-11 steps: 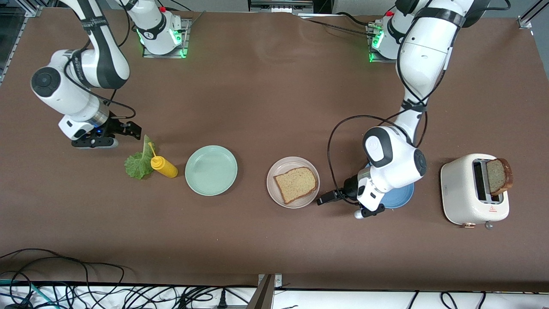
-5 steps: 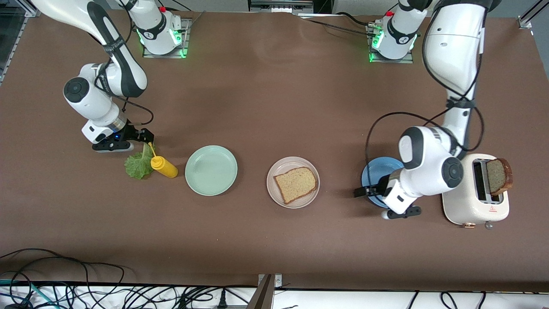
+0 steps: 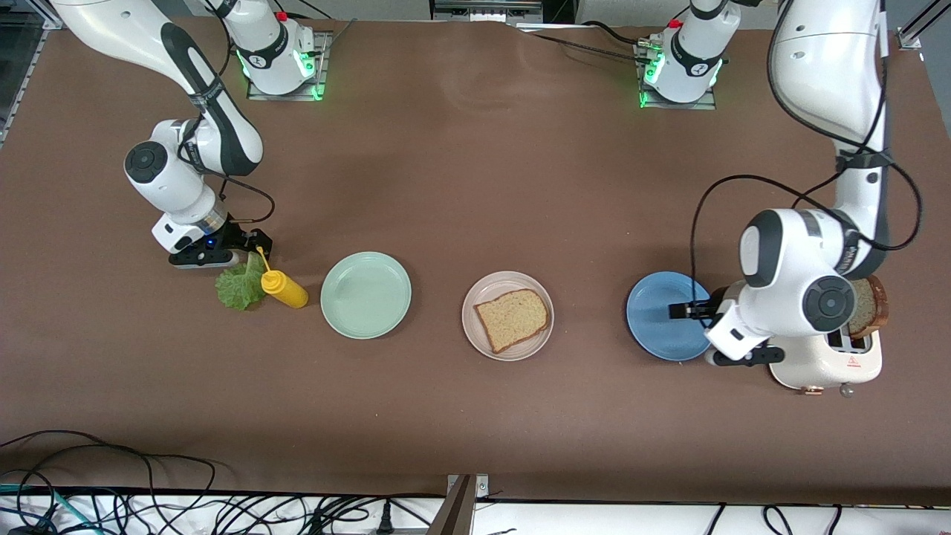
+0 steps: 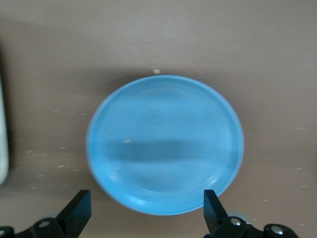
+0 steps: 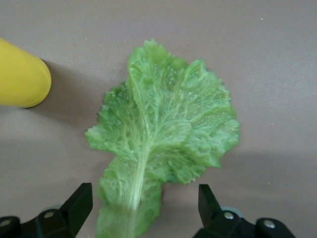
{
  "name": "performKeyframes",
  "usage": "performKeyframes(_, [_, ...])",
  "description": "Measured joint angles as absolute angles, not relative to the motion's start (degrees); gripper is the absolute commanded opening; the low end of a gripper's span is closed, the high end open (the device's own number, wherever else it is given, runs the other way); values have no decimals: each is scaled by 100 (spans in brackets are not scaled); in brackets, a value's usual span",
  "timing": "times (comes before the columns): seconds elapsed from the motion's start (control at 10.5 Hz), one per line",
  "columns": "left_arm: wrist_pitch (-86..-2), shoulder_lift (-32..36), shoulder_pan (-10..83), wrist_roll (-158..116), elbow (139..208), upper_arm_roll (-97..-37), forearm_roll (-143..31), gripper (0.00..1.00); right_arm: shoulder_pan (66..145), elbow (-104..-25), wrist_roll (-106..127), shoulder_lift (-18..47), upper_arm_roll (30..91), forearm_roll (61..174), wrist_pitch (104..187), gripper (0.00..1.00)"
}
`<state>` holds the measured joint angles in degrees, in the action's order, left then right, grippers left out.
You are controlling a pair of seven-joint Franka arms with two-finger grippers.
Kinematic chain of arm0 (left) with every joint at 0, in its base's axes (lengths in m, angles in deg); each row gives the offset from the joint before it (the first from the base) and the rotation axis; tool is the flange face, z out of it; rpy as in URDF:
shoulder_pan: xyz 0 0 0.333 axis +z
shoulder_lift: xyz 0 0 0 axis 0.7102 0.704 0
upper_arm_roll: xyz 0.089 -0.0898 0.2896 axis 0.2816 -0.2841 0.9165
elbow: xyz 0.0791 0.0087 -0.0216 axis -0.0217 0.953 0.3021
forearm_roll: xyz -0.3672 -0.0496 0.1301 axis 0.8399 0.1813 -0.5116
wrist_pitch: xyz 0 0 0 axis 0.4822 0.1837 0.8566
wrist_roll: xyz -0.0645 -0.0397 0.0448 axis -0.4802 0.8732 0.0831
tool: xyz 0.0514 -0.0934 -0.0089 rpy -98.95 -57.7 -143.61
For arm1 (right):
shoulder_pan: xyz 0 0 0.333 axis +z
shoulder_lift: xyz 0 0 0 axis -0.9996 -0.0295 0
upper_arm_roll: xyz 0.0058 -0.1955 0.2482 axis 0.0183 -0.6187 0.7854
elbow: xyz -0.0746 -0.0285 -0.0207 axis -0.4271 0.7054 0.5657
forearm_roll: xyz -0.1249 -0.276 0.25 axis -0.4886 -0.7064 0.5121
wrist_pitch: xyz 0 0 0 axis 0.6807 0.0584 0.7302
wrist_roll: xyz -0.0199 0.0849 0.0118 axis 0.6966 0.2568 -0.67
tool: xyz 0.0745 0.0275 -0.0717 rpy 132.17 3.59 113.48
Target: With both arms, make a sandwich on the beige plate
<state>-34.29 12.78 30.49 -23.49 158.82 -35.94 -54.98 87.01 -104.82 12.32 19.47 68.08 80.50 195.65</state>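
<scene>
My right gripper is ready to close on the lettuce leaf now, since the pale stem (image 3: 255,260) (image 5: 131,208) runs back past both fingers near the table.
The beige plate (image 3: 494,286) lies mid-table with one brown bread slice (image 3: 513,319) on it. Another bread slice (image 3: 871,306) stands in the white toaster (image 3: 813,368), partly hidden by the left arm. The ruffled green lettuce leaf (image 3: 236,288) (image 5: 163,134) lies flat on the table toward the right arm's end. My right gripper (image 3: 256,241) (image 5: 143,192) is open over the leaf's stem end, one finger on each side of it. Over the edge of the blue plate (image 3: 654,319) (image 4: 163,144), my left gripper (image 3: 687,310) (image 4: 146,196) is open and holds nothing.
A yellow squeeze bottle (image 3: 284,288) (image 5: 22,74) lies right beside the lettuce. A mint-green plate (image 3: 365,295) sits between that bottle and the beige plate. The toaster stands next to the blue plate at the left arm's end. Cables run along the table's near edge.
The left arm has swung from beside the beige plate toward the toaster, uncovering the blue plate. The right gripper has moved over the lettuce's stem end.
</scene>
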Motion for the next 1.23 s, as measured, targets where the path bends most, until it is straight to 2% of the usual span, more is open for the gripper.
performKeyframes(0.19, [-3074,1139,3187,-2355,15882,-3592,-5856,100,8701,-10482,1179,1922,6809,8050,19620,23])
performKeyframes(0.28, [-2914,1053,3254,-2413,15884,-3591,-6035,100,8701,-10481,1140,1922,6809,8050,19626,14])
performKeyframes(0.47, [-2624,872,3405,-2640,15889,-3586,-6126,100,8701,-10481,1085,1920,6808,8050,19628,2])
performKeyframes(0.95, [-2157,129,3551,-2891,16371,-3660,-6128,100,8701,-10426,1055,1994,6806,8050,19700,0])
performKeyframes(1.23, [-1968,-331,3509,-2928,16581,-3760,-6128,100,8700,-10381,1042,2304,6805,8049,19479,0])
